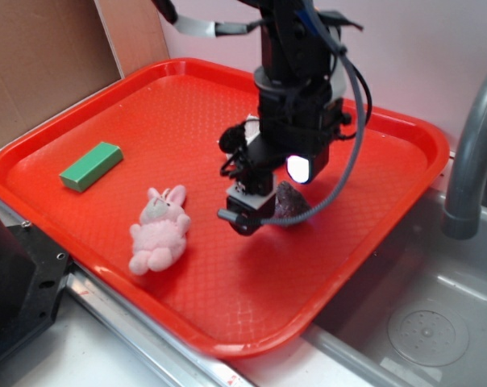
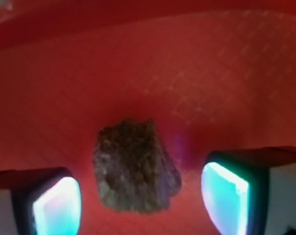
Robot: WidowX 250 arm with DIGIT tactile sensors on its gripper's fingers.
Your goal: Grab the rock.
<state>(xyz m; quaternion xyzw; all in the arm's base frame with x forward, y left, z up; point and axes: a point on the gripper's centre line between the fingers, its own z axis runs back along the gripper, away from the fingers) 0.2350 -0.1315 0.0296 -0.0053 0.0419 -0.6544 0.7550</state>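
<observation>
My fingers are still too high over the rock (image 1: pixel 293 203) and would not hold the rock if they closed now. My gripper should go lower before it closes on the rock.
The rock (image 1: pixel 293 203) is a small dark brown-grey lump lying on the red tray (image 1: pixel 163 113), right of the tray's middle. My gripper (image 1: pixel 264 205) hangs low over it, and the arm hides part of the stone in the exterior view. In the wrist view the rock (image 2: pixel 135 166) lies between the two glowing fingers, with red tray showing on both sides of it. The gripper (image 2: pixel 140 203) is open; the left finger (image 2: pixel 57 205) stands closer to the stone than the right finger (image 2: pixel 225 196), and neither touches it.
A pink plush bunny (image 1: pixel 160 230) lies on the tray left of the gripper. A green block (image 1: pixel 91 166) sits near the tray's left rim. A grey faucet (image 1: pixel 473 153) and metal sink (image 1: pixel 421 314) are to the right. Cardboard (image 1: pixel 42 56) stands behind at left.
</observation>
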